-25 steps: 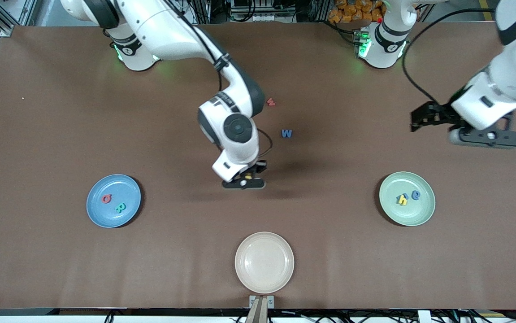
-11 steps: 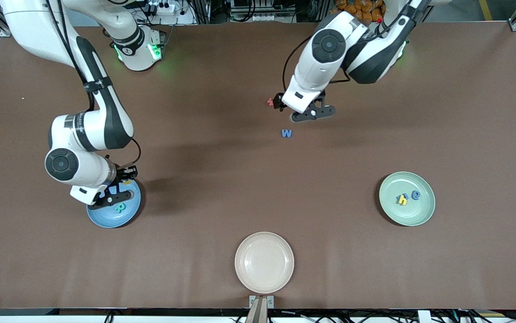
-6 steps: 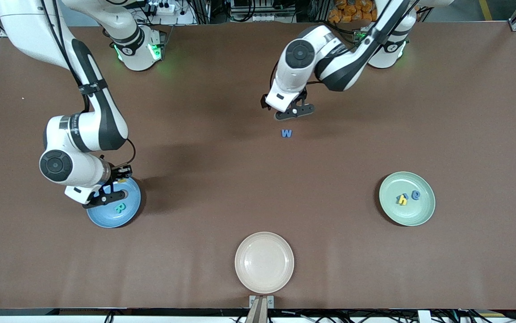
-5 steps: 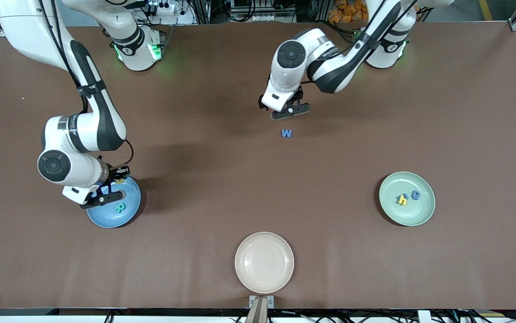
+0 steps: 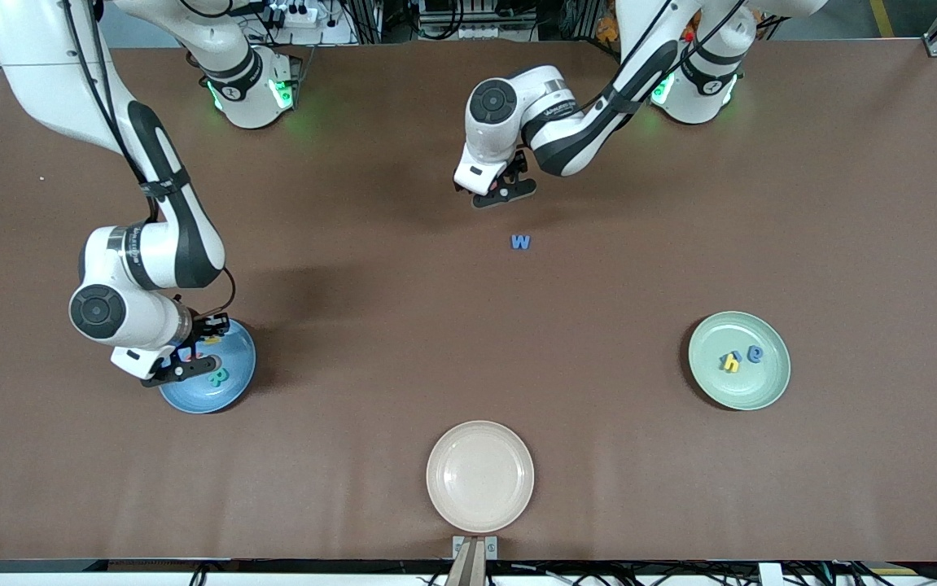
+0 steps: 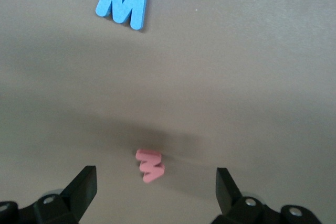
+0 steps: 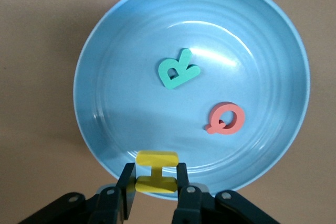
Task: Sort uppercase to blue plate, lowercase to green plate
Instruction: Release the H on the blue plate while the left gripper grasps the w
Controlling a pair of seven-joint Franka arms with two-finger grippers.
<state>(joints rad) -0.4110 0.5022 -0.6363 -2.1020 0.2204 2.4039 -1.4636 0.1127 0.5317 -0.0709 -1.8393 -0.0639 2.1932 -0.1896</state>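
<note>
My left gripper's fingers are still above the red w in the left wrist view, so it is too early to close. The left gripper goes down first, then closes on the w.
My right gripper (image 5: 191, 356) (image 7: 156, 176) is shut on the yellow H (image 7: 156, 159) and hangs over the rim of the blue plate (image 5: 228, 392) (image 7: 131, 51). In that plate lie the teal R (image 5: 218, 375) (image 7: 178, 70) and the red Q (image 7: 226, 118). My left gripper (image 5: 494, 190) (image 6: 156, 187) is open over the red w (image 6: 150, 164), which sits between its spread fingers on the table and is hidden in the front view. The blue W (image 5: 520, 242) (image 6: 121, 8) lies nearer the front camera than the w. The green plate (image 5: 749, 391) holds the yellow h (image 5: 730, 364), blue e (image 5: 755, 353) and blue m (image 5: 722, 356).
A cream plate (image 5: 479, 476) stands near the table's front edge in the middle. The blue plate is toward the right arm's end, the green plate toward the left arm's end. Bare brown tabletop lies between them.
The left gripper has come in over the red w and now covers it in the front view. The right gripper, still holding the H, has moved from the middle of the table to the blue plate's rim.
</note>
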